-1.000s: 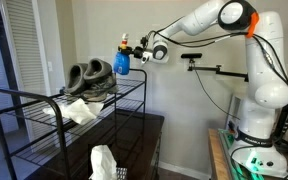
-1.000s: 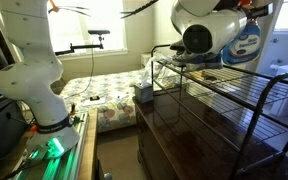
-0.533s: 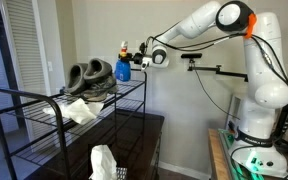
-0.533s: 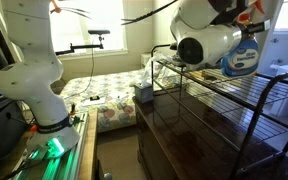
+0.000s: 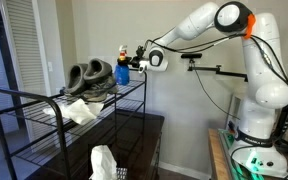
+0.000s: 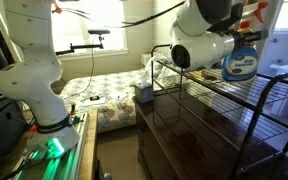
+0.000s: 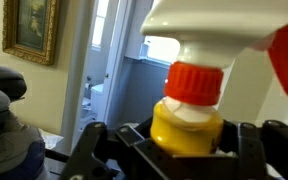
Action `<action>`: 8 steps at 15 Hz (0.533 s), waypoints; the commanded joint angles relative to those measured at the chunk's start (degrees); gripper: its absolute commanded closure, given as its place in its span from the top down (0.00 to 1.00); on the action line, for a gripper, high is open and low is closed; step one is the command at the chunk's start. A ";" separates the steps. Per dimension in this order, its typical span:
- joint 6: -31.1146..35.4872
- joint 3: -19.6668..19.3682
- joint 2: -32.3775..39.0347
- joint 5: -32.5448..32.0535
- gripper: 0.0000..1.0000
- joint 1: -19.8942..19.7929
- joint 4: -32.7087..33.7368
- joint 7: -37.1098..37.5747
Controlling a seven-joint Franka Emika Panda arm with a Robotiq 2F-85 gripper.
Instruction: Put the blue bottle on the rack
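Observation:
I should release the blue bottle from my gripper now, because the bottle's blue bottom sits level on the rack's top shelf beside the shoes.
The blue bottle (image 5: 122, 68) has a white trigger head and a white label (image 6: 241, 63) with blue printing. My gripper (image 5: 130, 65) is shut on its neck and holds it upright just over the far end of the black wire rack's (image 5: 44, 97) top shelf. I cannot tell whether the bottle's base touches the grid. In the wrist view the bottle's yellow neck (image 7: 187, 122), red collar and white head take up the right-hand part of the frame, with the jaws (image 7: 184, 152) pressed on both sides and the room showing at left. The rack also shows in an exterior view (image 6: 246, 105).
A pair of dark shoes (image 5: 89, 73) and a white cloth (image 5: 81, 110) lie on the rack's top shelf beside the bottle. A white object (image 5: 103, 162) stands in front of the rack. A dark cabinet top (image 6: 179, 130) lies under it.
The arm has lowered the blue bottle toward the rack's top shelf and shifted it slightly. The grip on the neck has not changed.

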 commanded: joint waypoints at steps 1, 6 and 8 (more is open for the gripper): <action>1.96 0.33 -0.63 4.44 0.59 0.39 1.84 -2.89; 1.97 0.31 -1.59 6.37 0.87 0.55 2.35 -4.75; 1.99 0.29 -2.70 6.15 1.00 0.60 2.07 -5.22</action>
